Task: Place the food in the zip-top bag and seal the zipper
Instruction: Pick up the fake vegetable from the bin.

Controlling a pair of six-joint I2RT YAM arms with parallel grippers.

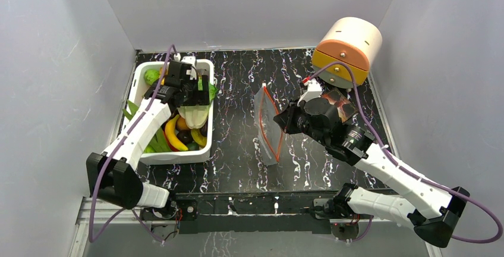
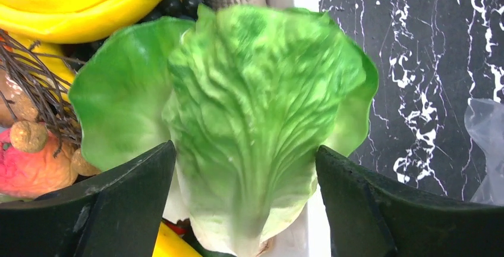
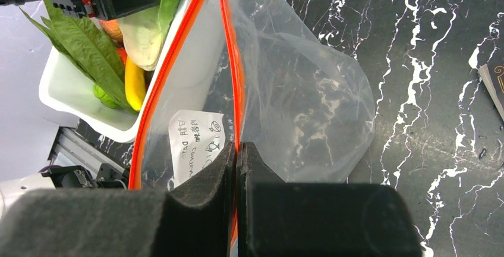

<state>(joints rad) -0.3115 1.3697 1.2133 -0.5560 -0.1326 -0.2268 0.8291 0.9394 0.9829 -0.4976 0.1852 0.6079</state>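
Observation:
My left gripper grabs the lettuce by its green leafy part next, across the leaf, so the pale base stays free to enter the bag [image 1: 270, 127].
The food lies in a white tub [image 1: 205, 66]: a leafy green lettuce [image 2: 255, 90], yellow bananas [image 2: 77, 1], a red piece [image 2: 30, 168] and long green leaves [image 3: 83, 49]. My left gripper [image 2: 245, 147] hovers open over the tub's right side, its fingers standing wide on either side of the lettuce [image 1: 197, 113]. The clear zip-top bag [image 1: 270, 127] stands on edge mid-table with its mouth gaping upward. My right gripper [image 3: 238, 147] is shut on the red-orange zipper [image 3: 229, 49] at the bag's near lip. In the top view it [image 1: 285, 117] is just right of the bag.
A cream and orange round container [image 1: 347, 46] sits at the back right. A dark printed packet [image 1: 342, 105] lies under the right arm. Grey walls close in the marbled black table on three sides.

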